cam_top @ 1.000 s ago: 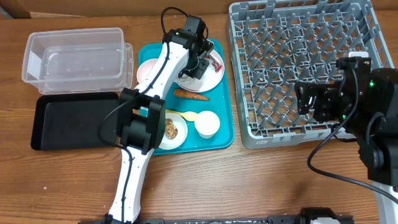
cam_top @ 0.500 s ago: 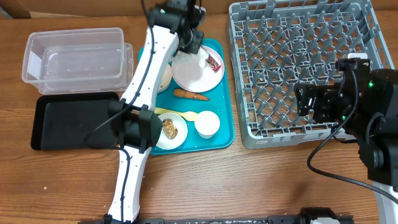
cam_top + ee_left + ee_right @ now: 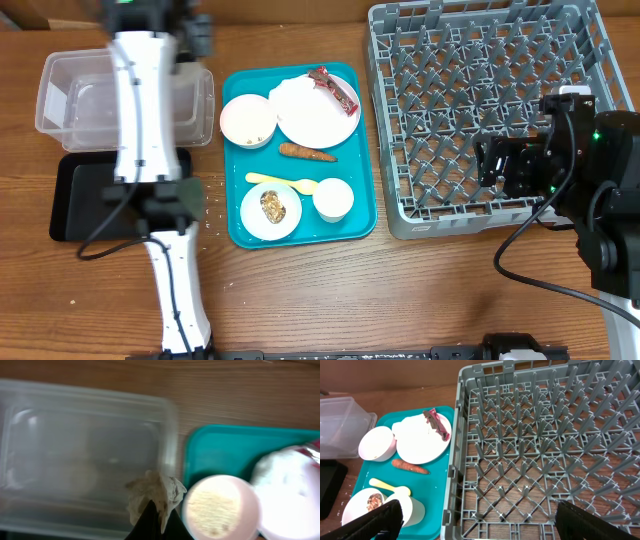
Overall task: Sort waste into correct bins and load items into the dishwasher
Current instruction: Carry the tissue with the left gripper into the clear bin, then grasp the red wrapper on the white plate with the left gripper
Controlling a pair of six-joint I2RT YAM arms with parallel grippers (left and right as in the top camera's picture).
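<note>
I should move the napkin into the tub with my left gripper before I release it, because the napkin's edge overlaps the tub's side beside the teal tray.
My left gripper (image 3: 157,521) is shut on the crumpled white napkin (image 3: 152,494) and holds it above the right end of the clear tub (image 3: 75,450); from overhead it (image 3: 188,30) is blurred at the tub's (image 3: 90,95) far right corner. On the teal tray, the plate (image 3: 318,115) carries the red wrapper (image 3: 333,88). Beside it are a bowl of rice (image 3: 247,120), the carrot piece (image 3: 306,152), the yellow spoon (image 3: 280,182), a bowl with the brown lump (image 3: 270,210) and the cup (image 3: 333,199). My right gripper (image 3: 485,522) is open over the grey rack's (image 3: 545,435) near edge.
The black tray (image 3: 90,195) lies in front of the clear tub. The teal tray (image 3: 240,235) sits between the bins and the dish rack (image 3: 480,100). My left arm stretches from the table front over the black tray to the tub.
My left arm swung left from above the plate to over the clear tub, carrying the napkin off the plate. The wrapper stays on the plate. The right arm has not moved.
</note>
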